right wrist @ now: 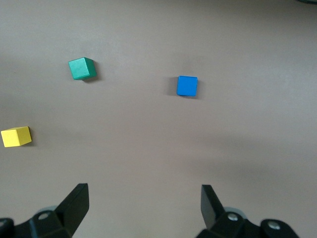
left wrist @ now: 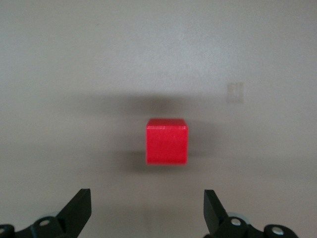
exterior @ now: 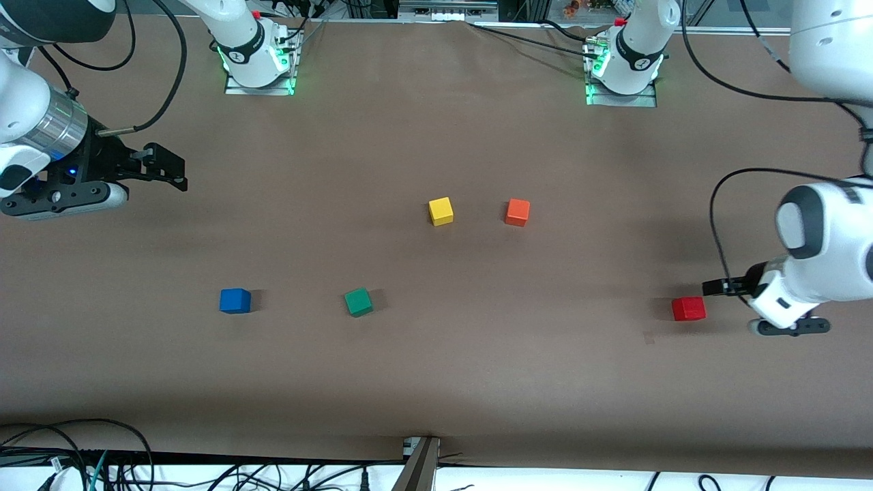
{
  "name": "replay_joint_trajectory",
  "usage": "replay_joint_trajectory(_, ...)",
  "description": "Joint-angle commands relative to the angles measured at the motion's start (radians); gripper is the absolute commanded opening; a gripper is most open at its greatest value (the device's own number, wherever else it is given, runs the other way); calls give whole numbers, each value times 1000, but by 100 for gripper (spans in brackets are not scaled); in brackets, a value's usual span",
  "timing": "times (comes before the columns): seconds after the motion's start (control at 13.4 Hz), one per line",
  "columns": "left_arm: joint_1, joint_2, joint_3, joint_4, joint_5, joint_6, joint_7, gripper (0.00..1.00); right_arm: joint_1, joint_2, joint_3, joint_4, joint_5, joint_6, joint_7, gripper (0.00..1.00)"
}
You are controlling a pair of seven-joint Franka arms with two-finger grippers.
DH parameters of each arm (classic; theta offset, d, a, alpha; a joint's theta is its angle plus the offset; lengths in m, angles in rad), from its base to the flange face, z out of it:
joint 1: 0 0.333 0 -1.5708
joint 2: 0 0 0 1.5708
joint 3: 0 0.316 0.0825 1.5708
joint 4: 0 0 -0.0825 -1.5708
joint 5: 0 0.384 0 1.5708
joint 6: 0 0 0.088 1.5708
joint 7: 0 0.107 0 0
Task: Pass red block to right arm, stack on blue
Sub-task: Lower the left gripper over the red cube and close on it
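My left gripper grabs the red block (exterior: 688, 308) by its opposite sides next. Then it hands the red block over for stacking on the blue block (exterior: 234, 301).
The red block (exterior: 688, 308) sits on the table near the left arm's end. My left gripper (exterior: 721, 289) is above it, pointing down, open and empty, a short gap from the block. In the left wrist view the red block (left wrist: 167, 141) lies ahead of the open gripper (left wrist: 147, 198), not between the fingers. The blue block (exterior: 234, 301) sits toward the right arm's end. My right gripper (exterior: 174, 172) hangs open and empty over bare table at that end. In the right wrist view the blue block (right wrist: 187, 86) lies well ahead of that gripper (right wrist: 144, 191).
A green block (exterior: 358, 301) lies beside the blue one, toward the table's middle. A yellow block (exterior: 440, 211) and an orange block (exterior: 517, 212) lie mid-table, farther from the front camera. The green (right wrist: 81, 68) and yellow (right wrist: 16, 136) blocks show in the right wrist view.
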Motion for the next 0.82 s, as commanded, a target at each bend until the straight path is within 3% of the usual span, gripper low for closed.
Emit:
replay_joint_trajectory(0.0,-9,62,-1,-29,-17,131,12,100,1,-4,0,12,16,-19,5,100)
replay_joint_trajectory(0.67,-23,116,-3,-66,-21,278,10,100,1,-4,0,12,16,-21,5,100)
replay_joint_trajectory(0.75,-23,116,-3,-67,-21,282,10,93,1,-4,2,12,16,-19,4,100)
